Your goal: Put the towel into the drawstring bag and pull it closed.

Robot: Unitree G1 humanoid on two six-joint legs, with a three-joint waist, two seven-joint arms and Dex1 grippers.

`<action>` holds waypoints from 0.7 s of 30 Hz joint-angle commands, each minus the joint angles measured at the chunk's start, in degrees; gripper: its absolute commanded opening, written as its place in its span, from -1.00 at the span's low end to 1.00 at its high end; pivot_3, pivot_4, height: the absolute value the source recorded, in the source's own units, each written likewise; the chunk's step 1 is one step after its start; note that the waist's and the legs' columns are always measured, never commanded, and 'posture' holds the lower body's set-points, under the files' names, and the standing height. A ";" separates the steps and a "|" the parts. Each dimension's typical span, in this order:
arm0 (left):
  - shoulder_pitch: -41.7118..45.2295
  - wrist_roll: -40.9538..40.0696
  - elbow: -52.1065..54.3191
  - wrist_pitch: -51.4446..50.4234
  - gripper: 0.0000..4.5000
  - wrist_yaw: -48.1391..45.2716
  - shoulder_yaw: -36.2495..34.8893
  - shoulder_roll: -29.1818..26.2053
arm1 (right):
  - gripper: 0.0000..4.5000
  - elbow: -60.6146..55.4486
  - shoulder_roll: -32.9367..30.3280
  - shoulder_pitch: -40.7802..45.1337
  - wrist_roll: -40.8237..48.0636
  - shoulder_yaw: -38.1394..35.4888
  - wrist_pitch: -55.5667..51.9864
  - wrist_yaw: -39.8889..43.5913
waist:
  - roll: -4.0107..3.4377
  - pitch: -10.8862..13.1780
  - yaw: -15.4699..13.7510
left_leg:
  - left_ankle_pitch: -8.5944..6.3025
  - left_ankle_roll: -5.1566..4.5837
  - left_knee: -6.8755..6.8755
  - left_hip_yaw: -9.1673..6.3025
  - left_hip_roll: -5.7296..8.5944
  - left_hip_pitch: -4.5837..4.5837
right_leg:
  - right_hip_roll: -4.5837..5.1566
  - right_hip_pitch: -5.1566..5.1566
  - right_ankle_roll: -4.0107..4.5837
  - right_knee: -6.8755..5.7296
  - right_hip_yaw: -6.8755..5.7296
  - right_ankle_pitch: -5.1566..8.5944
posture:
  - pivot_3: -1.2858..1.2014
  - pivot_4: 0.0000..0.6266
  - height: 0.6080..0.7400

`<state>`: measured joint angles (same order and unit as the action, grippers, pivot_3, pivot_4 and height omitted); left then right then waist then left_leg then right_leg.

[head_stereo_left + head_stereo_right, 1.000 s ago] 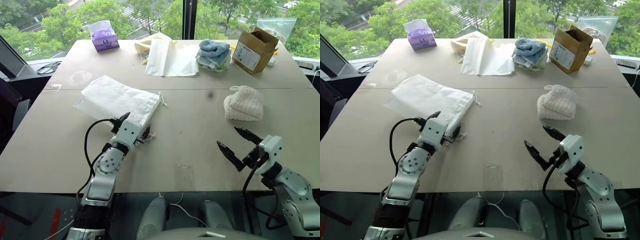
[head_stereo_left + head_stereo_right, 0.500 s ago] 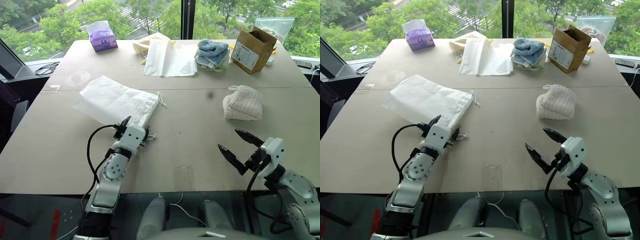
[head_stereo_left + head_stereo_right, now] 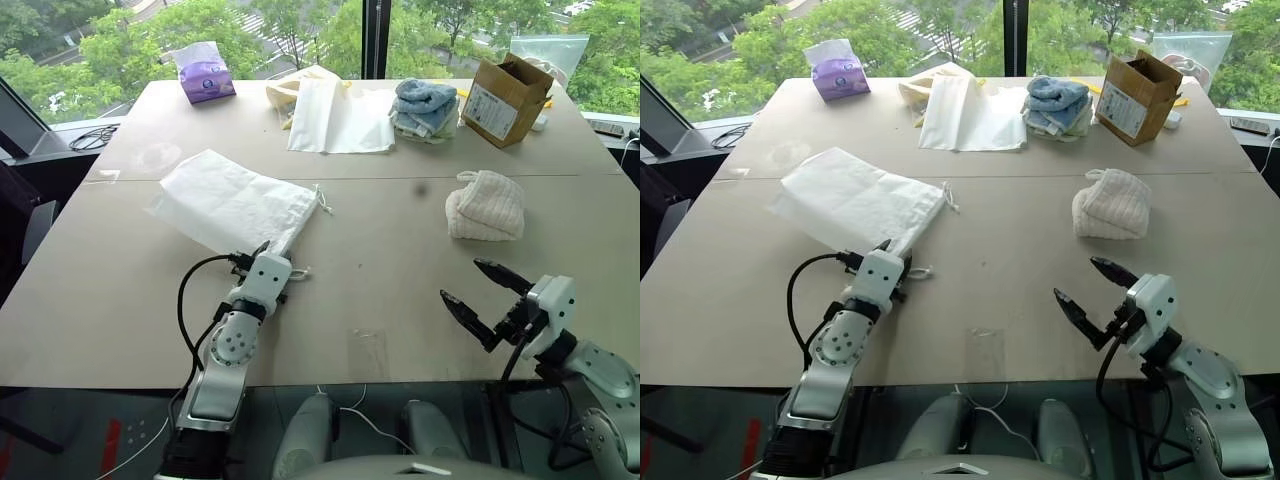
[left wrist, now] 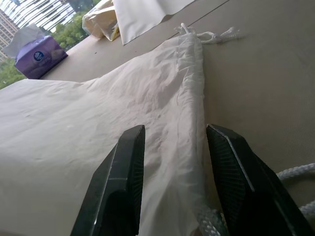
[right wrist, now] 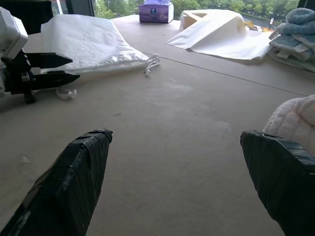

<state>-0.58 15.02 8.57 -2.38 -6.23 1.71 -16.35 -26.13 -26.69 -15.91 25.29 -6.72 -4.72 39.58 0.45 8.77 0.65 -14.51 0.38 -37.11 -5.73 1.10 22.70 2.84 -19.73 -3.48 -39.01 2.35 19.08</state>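
The right gripper pinches the cream towel (image 3: 487,205) next by the fold standing up from the table, since the towel sits folded in a soft heap.
The drawstring bag (image 3: 235,200) lies flat on the left half of the table, its mouth facing right, with cord loops (image 3: 322,205) at its far corner. My left gripper (image 3: 270,250) is at the mouth's near corner. Its jaws are open but narrow, and the bag's hem (image 4: 189,123) runs between the two fingers. A loose white cord (image 4: 295,172) lies beside it. The cream ribbed towel (image 3: 487,205) sits folded on the right half. My right gripper (image 3: 461,280) hovers wide open and empty in front of the towel, apart from it.
Along the far edge stand a purple tissue pack (image 3: 207,72), flat white and cream cloth bags (image 3: 340,115), a stack of blue and grey towels (image 3: 427,108) and an open cardboard box (image 3: 510,98). Cables (image 3: 95,135) lie off the table's left side.
The left gripper's jaws have narrowed from wide open to a small gap around the bag's mouth edge. The right gripper has stayed wide open in place.
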 commanded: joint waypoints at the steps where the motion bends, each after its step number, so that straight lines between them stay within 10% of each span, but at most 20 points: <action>1: -0.07 -0.30 1.27 1.90 -0.85 -0.02 0.16 -0.13 | 1.00 -0.63 0.08 -0.26 0.11 -0.96 1.65 0.40 | -0.01 -0.01 -0.16 | 0.00 0.00 0.00 -0.01 0.00 0.00 | 0.00 0.01 0.00 0.00 -0.01 0.00 | 0.03 -0.52 1.00; 7: 0.28 -4.66 2.56 2.05 -0.95 -0.26 -3.03 1.20 | 1.00 0.00 0.46 -0.99 -0.39 -0.66 2.61 0.38 | -0.01 -0.01 -0.13 | 0.00 0.00 -0.01 -0.01 0.03 0.01 | 0.03 0.02 0.00 0.01 -0.02 0.00 | 0.03 -0.52 1.00; 21: 8.59 -69.21 6.64 -28.76 -0.95 -12.11 -23.74 6.66 | 1.00 1.37 1.32 -0.46 -1.13 -0.01 3.91 0.29 | 0.01 0.00 0.13 | 0.00 0.01 -0.10 -0.02 -0.02 0.01 | 0.00 0.03 0.00 -0.02 -0.04 0.00 | 0.03 -0.52 1.00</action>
<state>7.74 -48.27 12.93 -27.86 -17.44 -20.39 -8.72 -23.72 -25.58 -16.72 23.93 -6.62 -2.16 39.73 0.47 8.78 0.78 -14.50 0.39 -37.20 -5.75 1.08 22.71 2.82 -19.70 -3.49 -39.03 2.30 19.08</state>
